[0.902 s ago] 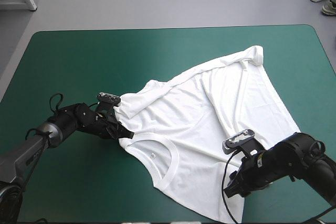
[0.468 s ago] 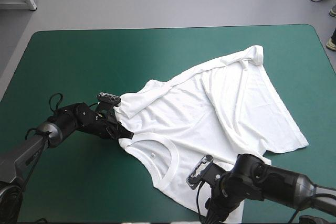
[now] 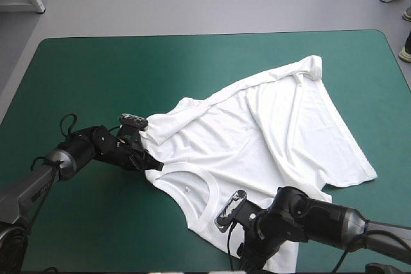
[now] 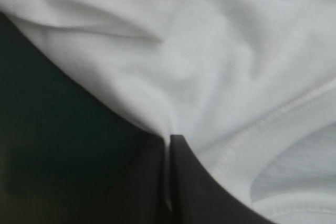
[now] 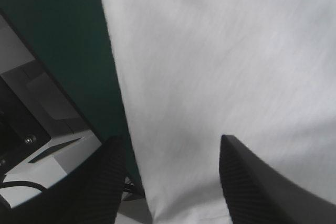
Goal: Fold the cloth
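My right gripper will next take hold of the T-shirt by its near edge point(image 5: 184, 216) to help lift it and spread it out, since the T-shirt lies creased and slack on the cover.
The white T-shirt point(image 3: 257, 133) lies spread over the table's middle and right, its collar toward the near left and one corner bunched at the far right. My left gripper point(image 3: 146, 160) is at the shirt's left edge beside the collar. In the left wrist view it point(image 4: 170, 139) is shut on a pinched fold of the T-shirt point(image 4: 210, 51). My right gripper point(image 3: 247, 258) hovers low over the shirt's near edge by the table's front. In the right wrist view it point(image 5: 170, 148) stands open, with flat white cloth point(image 5: 220, 56) under and between its fingers.
Bare teal-green cover point(image 3: 96, 75) stretches over the table's left half and along the far edge. The table's front edge runs right beside my right gripper, with the cover point(image 5: 63, 24) showing next to the shirt's side edge.
My right arm has swung from the shirt's near right side leftward along the front edge to the shirt's near hem. The left arm and the shirt have not moved.
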Tool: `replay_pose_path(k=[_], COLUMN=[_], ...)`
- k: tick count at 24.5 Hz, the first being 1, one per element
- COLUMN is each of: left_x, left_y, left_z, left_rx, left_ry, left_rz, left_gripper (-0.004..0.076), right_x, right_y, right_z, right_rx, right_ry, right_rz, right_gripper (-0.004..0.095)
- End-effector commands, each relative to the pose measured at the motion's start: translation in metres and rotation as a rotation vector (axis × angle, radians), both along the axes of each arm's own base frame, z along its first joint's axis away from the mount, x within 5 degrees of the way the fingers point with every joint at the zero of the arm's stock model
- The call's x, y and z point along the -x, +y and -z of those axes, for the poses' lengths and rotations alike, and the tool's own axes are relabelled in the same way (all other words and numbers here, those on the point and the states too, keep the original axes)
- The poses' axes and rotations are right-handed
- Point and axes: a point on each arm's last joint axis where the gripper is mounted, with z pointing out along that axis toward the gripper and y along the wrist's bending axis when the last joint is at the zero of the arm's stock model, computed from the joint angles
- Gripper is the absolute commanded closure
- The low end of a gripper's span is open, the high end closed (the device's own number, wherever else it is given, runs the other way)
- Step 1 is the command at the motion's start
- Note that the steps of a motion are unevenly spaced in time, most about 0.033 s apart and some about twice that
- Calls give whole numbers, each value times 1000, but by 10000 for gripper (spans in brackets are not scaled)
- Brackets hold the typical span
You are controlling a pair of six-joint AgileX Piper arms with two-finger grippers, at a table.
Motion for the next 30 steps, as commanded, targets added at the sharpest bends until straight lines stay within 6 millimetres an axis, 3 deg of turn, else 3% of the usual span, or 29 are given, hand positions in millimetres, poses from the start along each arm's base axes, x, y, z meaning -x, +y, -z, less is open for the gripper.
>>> replay_pose_path(k=[1,8,9,10,11,15,19,24,27,30], left_x=[-4,-4,-4,-4,-4,-4,-3,-8,-12,-17], left_y=[-1,-2,-2,-2,-2,-2,-2,-5,-7,-8], left_z=[-16,-16,-17,-17,-17,-17,-21,-53,-69,-86], left_rx=[27,38,39,39,39,39,46,86,100,114], left_ry=[-62,-63,-64,-64,-64,-64,-83,-180,-214,-257], left_rz=[-13,-22,-21,-21,-21,-20,-12,-8,4,12], left_gripper=[705,705,705,705,705,705,705,705,705,705], right_x=[-6,-13,-14,-15,-16,-23,-27,-33,-35,-36], right_y=[11,23,23,23,23,19,16,3,0,-1], right_z=[3,33,37,40,40,34,1,-57,-76,-82], right_rx=[2,96,124,142,145,161,62,-24,-46,-49], right_ry=[-18,9,13,13,2,-89,-175,-341,-387,-412], right_rz=[-26,-46,-52,-55,-58,-21,26,80,94,94], right_gripper=[399,423,506,656,867,905,905,907,907,907])
